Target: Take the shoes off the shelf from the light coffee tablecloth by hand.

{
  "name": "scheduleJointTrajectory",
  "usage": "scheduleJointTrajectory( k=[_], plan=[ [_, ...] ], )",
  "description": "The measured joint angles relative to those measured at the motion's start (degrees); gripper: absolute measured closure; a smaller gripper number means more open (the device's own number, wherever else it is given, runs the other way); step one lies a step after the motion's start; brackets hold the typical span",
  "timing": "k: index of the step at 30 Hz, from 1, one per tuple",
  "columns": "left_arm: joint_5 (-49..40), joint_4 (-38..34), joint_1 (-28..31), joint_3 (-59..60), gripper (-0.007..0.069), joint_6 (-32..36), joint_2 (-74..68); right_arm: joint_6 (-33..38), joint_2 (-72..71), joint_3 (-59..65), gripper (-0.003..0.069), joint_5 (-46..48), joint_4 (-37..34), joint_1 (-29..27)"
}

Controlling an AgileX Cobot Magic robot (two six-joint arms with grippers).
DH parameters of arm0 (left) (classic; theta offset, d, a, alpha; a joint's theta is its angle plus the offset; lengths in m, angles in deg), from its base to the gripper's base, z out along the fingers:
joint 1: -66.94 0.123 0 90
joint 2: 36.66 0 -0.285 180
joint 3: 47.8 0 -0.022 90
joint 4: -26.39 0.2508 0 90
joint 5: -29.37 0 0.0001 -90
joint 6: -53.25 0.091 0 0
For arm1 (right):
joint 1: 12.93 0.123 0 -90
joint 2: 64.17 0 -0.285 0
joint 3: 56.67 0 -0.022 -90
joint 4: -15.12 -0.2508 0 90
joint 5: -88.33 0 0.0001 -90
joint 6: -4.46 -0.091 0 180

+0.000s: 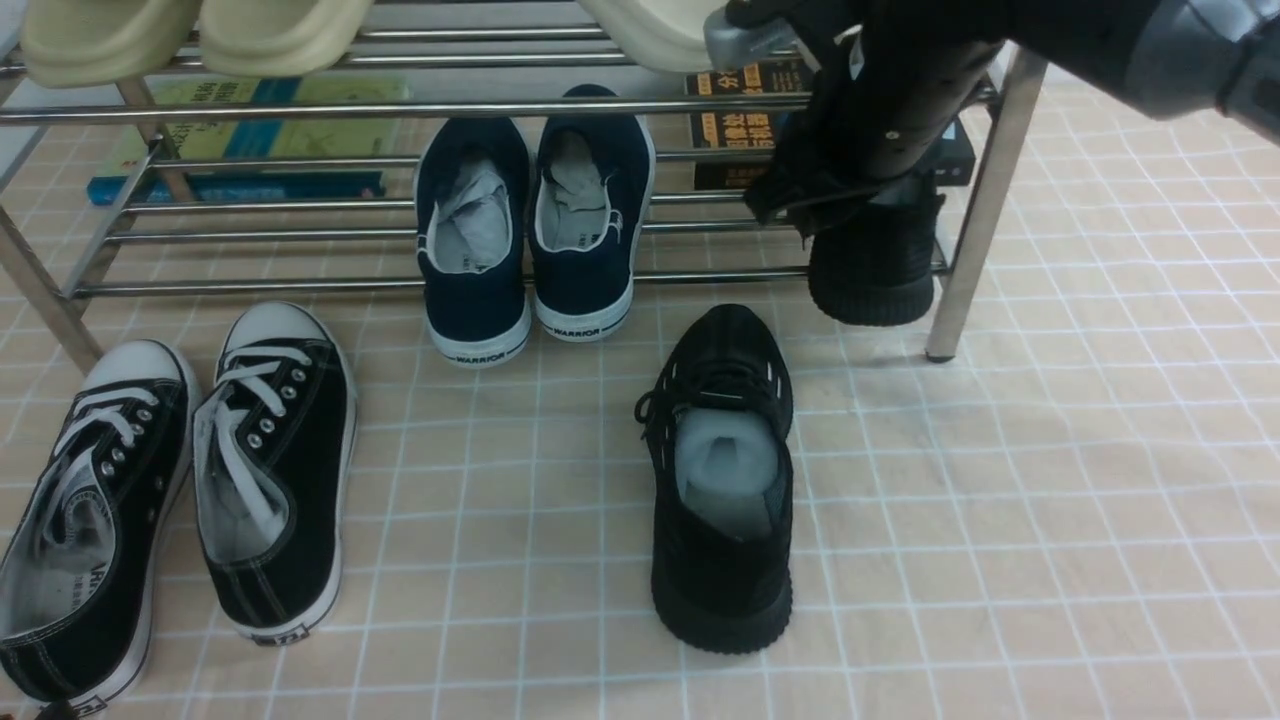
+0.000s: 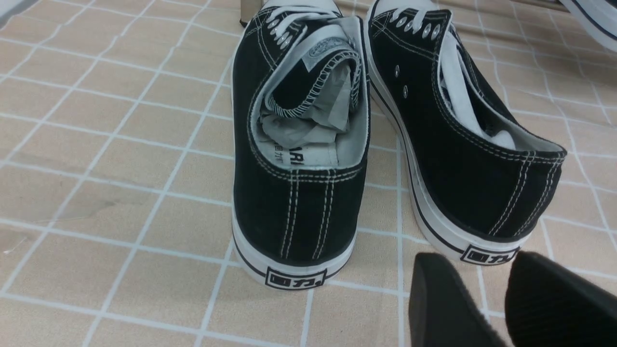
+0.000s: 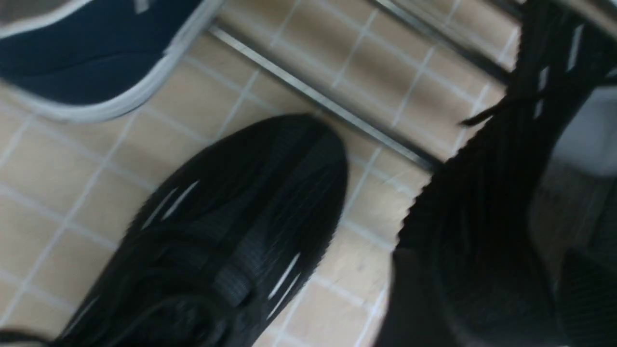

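The right gripper grabs the second black knit shoe by its collar (image 3: 529, 167) next, to set it on the tablecloth beside the matching shoe.
One all-black knit shoe (image 1: 722, 480) (image 3: 231, 217) lies on the light coffee tablecloth (image 1: 1050, 520) in front of the shelf (image 1: 985, 200). The other black shoe (image 1: 875, 270) (image 3: 511, 168) rests on the shelf's lower tier at the right, with its heel over the front bar. My right gripper (image 1: 872, 195) (image 3: 496, 270) reaches down onto this shoe, jaws wide apart on either side of its upper; the view is blurred. My left gripper (image 2: 475, 270) hangs open over the cloth behind the heels of the canvas sneakers, with nothing between its fingers.
Navy white-soled shoes (image 1: 530, 230) sit mid-shelf on the lower tier. Two black canvas sneakers (image 1: 270, 470) (image 2: 299, 159) lie on the cloth at the left. Books (image 1: 250, 140) lie behind the rack, and cream slippers (image 1: 200, 35) sit on the upper tier. The shelf leg stands right of my right arm.
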Motion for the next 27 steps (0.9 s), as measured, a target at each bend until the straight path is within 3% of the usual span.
scheduleJointTrajectory(
  k=[5,10,15,18,21,27],
  plan=[
    [0.0,0.0,0.0,0.0,0.0385,0.0,0.0,0.0,2.63,0.0,0.0097,-4.49,3.59,-0.32],
    [0.0,0.0,0.0,0.0,0.0385,0.0,0.0,-0.13,5.0,0.0,0.0085,-6.01,6.18,-0.32],
    [0.0,0.0,0.0,0.0,0.0385,0.0,0.0,-0.46,7.04,0.0,0.0207,-6.77,7.94,-0.38],
    [0.0,0.0,0.0,0.0,0.0385,0.0,0.0,-0.59,7.03,0.0,0.0476,-4.95,7.54,-0.38],
    [0.0,0.0,0.0,0.0,0.0385,0.0,0.0,-0.77,6.17,-0.04,0.0642,-0.9,4.48,-0.43],
    [0.0,0.0,0.0,0.0,0.0385,0.0,0.0,-0.47,0.07,-0.04,0.0655,10.42,-4.04,-0.02]
  ],
)
